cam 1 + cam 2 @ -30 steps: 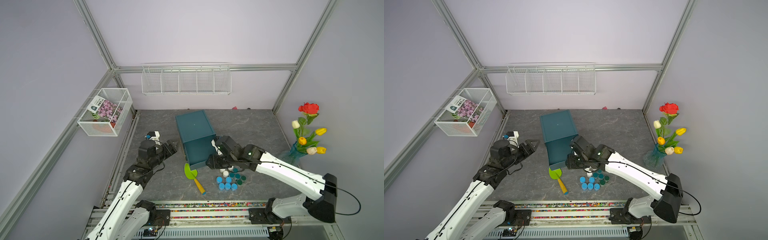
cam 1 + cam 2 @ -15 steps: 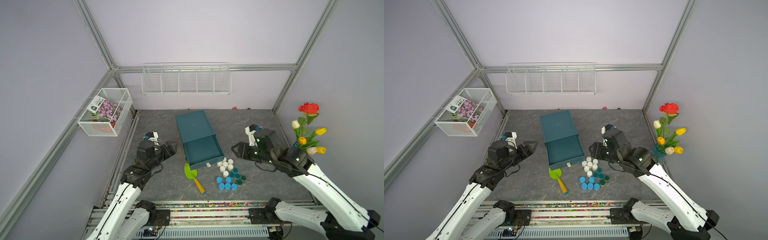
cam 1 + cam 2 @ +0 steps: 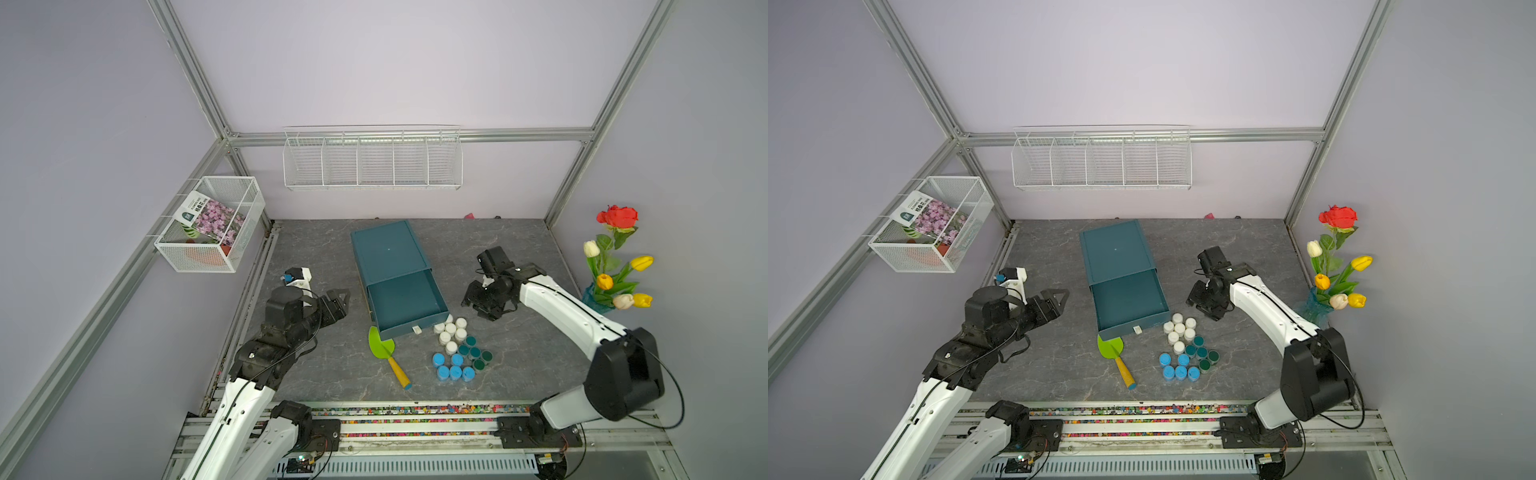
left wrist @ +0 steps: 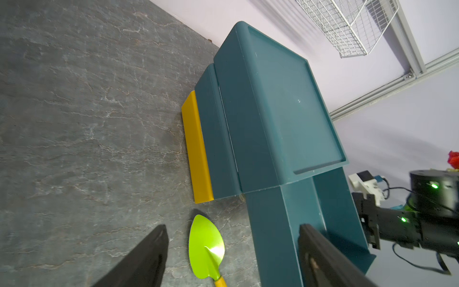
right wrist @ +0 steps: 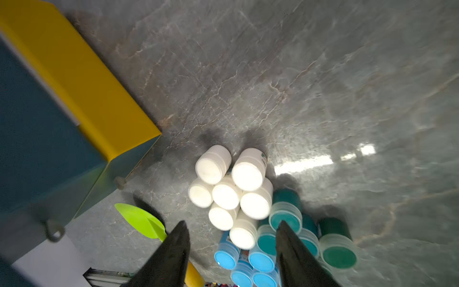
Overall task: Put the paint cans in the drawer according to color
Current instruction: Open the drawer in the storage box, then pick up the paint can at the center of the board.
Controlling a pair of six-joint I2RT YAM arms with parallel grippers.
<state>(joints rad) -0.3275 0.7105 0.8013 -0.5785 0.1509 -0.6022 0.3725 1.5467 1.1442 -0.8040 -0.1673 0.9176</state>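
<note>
My right gripper will next grab an outer white paint can's lid by its sides from above, leaving the can's base free to stand in the drawer [image 3: 403, 299].
The paint cans stand in a tight cluster on the grey floor, just right of the drawer's front. White cans [image 3: 451, 330] [image 3: 1179, 330] [image 5: 226, 193] are nearest the drawer, teal-green cans [image 3: 473, 353] [image 3: 1202, 353] [image 5: 285, 218] are beside them, and light blue cans [image 3: 453, 370] [image 3: 1179, 370] [image 5: 260, 261] are at the front. The teal drawer [image 3: 403, 299] [image 3: 1127, 301] [image 4: 298, 223] is pulled out and empty. My right gripper [image 3: 471, 303] [image 3: 1200, 299] [image 5: 231, 223] hovers open to the drawer's right, behind the cans. My left gripper [image 3: 338, 301] [image 3: 1059, 297] [image 4: 232, 227] is open left of the drawer, holding nothing.
The drawer slides from a teal cabinet [image 3: 388, 253] [image 4: 273, 111] with a yellow base strip [image 4: 197, 149] [image 5: 87, 74]. A green trowel [image 3: 382, 345] [image 4: 206, 246] [image 5: 139, 218] lies at the drawer's front left corner. A flower vase [image 3: 615, 266] stands at the far right. Wire baskets hang on the walls.
My right gripper has left the drawer's front and swung to the drawer's right, its jaws wider. The left gripper drew back slightly to the left and opened a little more.
</note>
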